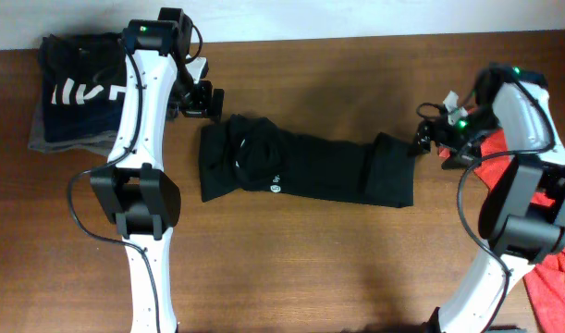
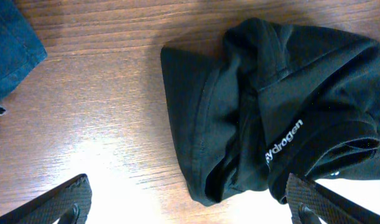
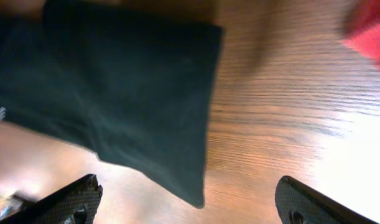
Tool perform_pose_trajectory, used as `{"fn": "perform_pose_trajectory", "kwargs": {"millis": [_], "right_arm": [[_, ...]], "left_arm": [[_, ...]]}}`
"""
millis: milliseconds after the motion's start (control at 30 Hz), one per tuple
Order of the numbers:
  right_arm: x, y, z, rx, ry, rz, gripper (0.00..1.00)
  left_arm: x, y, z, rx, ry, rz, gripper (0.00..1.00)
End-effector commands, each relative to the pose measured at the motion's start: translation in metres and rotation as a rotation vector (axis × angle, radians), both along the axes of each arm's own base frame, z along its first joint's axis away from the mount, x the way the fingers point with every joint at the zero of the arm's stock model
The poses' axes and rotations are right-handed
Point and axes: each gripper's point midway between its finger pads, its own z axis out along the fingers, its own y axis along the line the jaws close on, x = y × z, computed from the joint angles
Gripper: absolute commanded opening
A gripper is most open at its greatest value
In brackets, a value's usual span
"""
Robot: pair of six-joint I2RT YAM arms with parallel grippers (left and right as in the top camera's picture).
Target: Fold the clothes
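I will fold the end inward next, so I need to grab the black garment (image 1: pixel 305 166) with my right gripper by the outer edge of its folded end (image 1: pixel 411 176).
The clothes on the table are a long black garment (image 1: pixel 305 166) with a small white logo (image 1: pixel 276 184), lying in a folded strip across the middle, and an orange-red shirt (image 1: pixel 552 273) at the right edge. My left gripper (image 1: pixel 206 100) hovers just above the garment's bunched left end (image 2: pixel 270 106), open, with nothing between its fingers (image 2: pixel 68 200). My right gripper (image 1: pixel 426 139) sits just off the folded right end (image 3: pixel 115 87), also open and empty. In the right wrist view a corner of the black fabric lies on the table beyond the spread fingers (image 3: pixel 314 202) without touching them.
A stack of folded dark clothes (image 1: pixel 74 92) with white lettering lies at the back left; its blue fabric (image 2: pixel 9 43) shows in the left wrist view. The orange-red shirt (image 3: pixel 370 31) lies under and behind the right arm. Bare wooden table (image 1: pixel 337 268) stretches along the front.
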Motion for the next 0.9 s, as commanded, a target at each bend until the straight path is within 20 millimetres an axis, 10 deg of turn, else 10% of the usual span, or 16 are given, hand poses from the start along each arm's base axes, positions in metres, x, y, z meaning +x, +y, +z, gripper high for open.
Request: {"fn": "perform_pose_trajectory", "kwargs": {"millis": [0, 500, 633, 767, 867], "right_arm": [[-0.002, 0.026, 0.005, 0.206, -0.108, 0.056, 0.94], [-0.022, 0.063, -0.046, 0.353, -0.103, 0.004, 0.87], [-0.018, 0.063, -0.047, 0.345, -0.098, -0.026, 0.60], [-0.008, 0.057, -0.047, 0.333, -0.106, -0.081, 0.08], [-0.003, 0.046, -0.048, 0.265, -0.093, -0.099, 0.04]], "left_arm": [[0.002, -0.001, 0.013, 0.000, -0.036, -0.021, 0.99], [0.003, -0.001, 0.013, 0.000, -0.040, -0.021, 0.99], [0.002, -0.001, 0.013, -0.001, -0.039, -0.021, 0.99], [0.002, -0.001, 0.013, -0.001, -0.039, -0.021, 0.99], [0.002, -0.001, 0.013, 0.000, -0.039, -0.021, 0.99]]}}
